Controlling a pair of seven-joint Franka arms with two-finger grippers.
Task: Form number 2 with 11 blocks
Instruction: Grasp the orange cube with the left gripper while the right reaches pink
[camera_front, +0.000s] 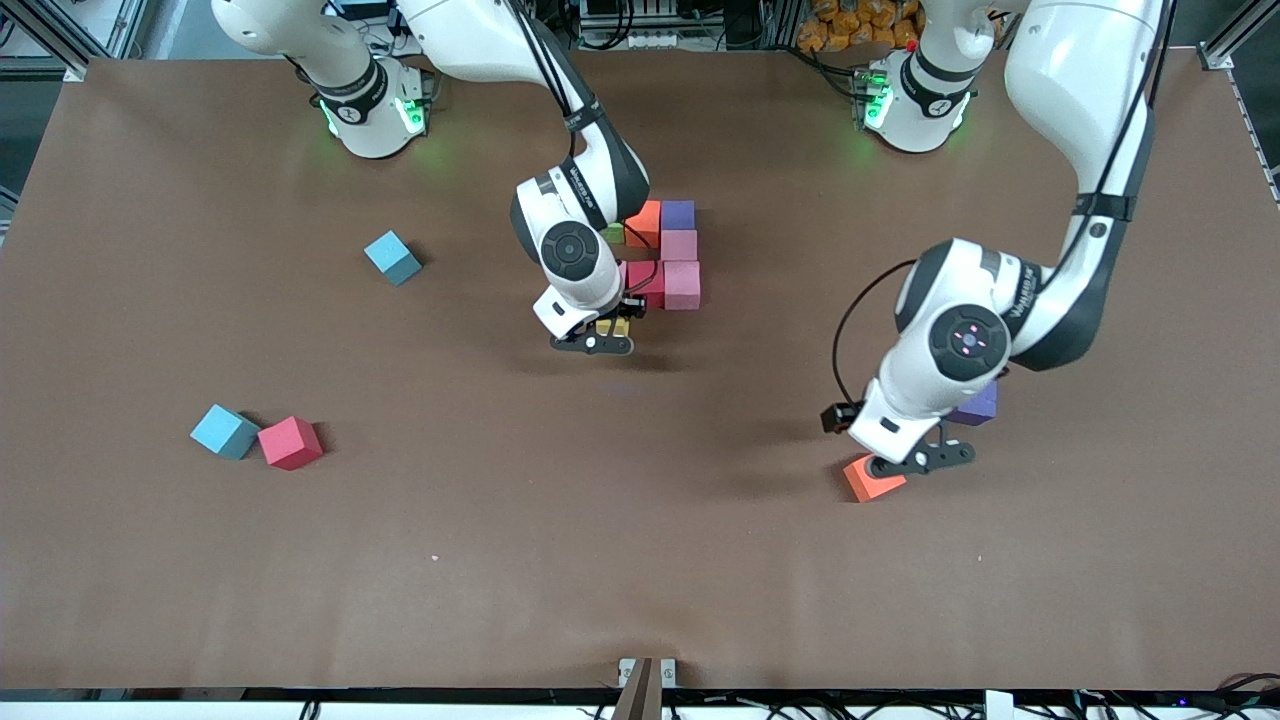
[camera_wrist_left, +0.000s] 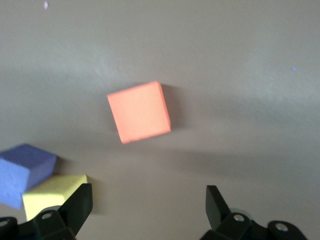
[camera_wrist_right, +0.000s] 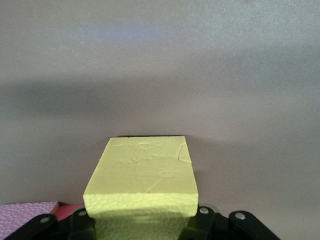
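My right gripper is ready to open: the yellow block's lower edge (camera_front: 615, 330) (camera_wrist_right: 147, 137) touches the table beside the pink block, so the yellow block would stay standing.
My right gripper (camera_front: 603, 338) is shut on a yellow block (camera_front: 612, 327), low beside the cluster; the block fills the right wrist view (camera_wrist_right: 142, 182) between the jaws of the right gripper (camera_wrist_right: 142, 225). The cluster holds a green block (camera_front: 612, 233), an orange block (camera_front: 645, 222), a purple block (camera_front: 677, 214), three pink blocks (camera_front: 678, 245) (camera_front: 681, 284) and a red block (camera_front: 646, 283). My left gripper (camera_front: 905, 462) is open over a loose orange block (camera_front: 872, 477), which lies apart from the left gripper (camera_wrist_left: 148, 205) in the left wrist view (camera_wrist_left: 139, 112).
A purple block (camera_front: 975, 405) lies under the left arm, and next to it a yellow block (camera_wrist_left: 52, 195). A red block (camera_front: 290, 442) and a light-blue cube (camera_front: 224, 431) sit together toward the right arm's end. Another light-blue cube (camera_front: 392, 257) lies farther from the front camera.
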